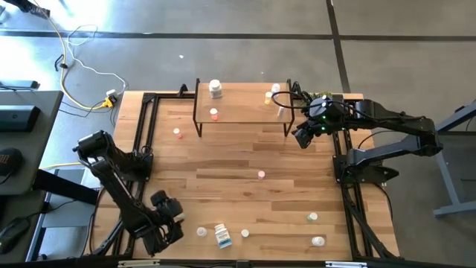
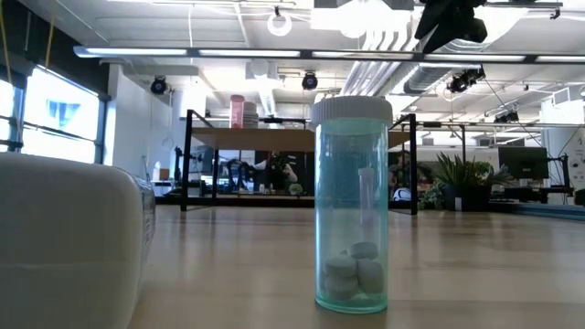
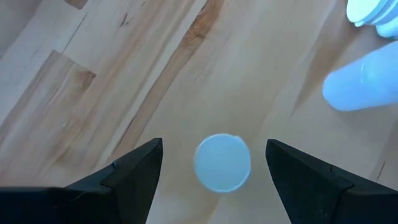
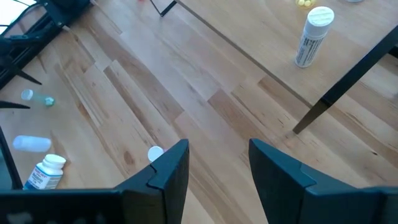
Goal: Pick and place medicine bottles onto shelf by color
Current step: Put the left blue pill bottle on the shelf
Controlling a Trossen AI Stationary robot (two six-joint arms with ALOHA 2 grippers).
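Note:
My left gripper's fingers sit beside the white cap of the small bottle point(image 3: 222, 163), and closing now would catch the cap, so it is time to close.
My left gripper point(image 1: 168, 225) hangs open near the table's near-left corner. In the left wrist view its fingers point(image 3: 134, 171) stand on either side of a small white-capped bottle point(image 3: 222, 163) seen from above, without touching it; this bottle point(image 1: 201, 231) stands upright on the table. My right gripper point(image 1: 305, 135) is open and holds nothing, above the table by the right end of the shelf point(image 1: 242, 106). Several bottles stand on the shelf, among them a white one point(image 1: 216, 89) and a slim white one point(image 4: 313, 36). Other bottles are scattered over the tabletop.
A white bottle point(image 1: 222, 236) stands just right of the left gripper's bottle, with a blue-labelled one beyond it. A white-capped pink bottle stands mid-table. Two more point(image 1: 312, 217) point(image 1: 318, 240) sit near right. A teal bottle of tablets point(image 2: 352, 206) fills the low view.

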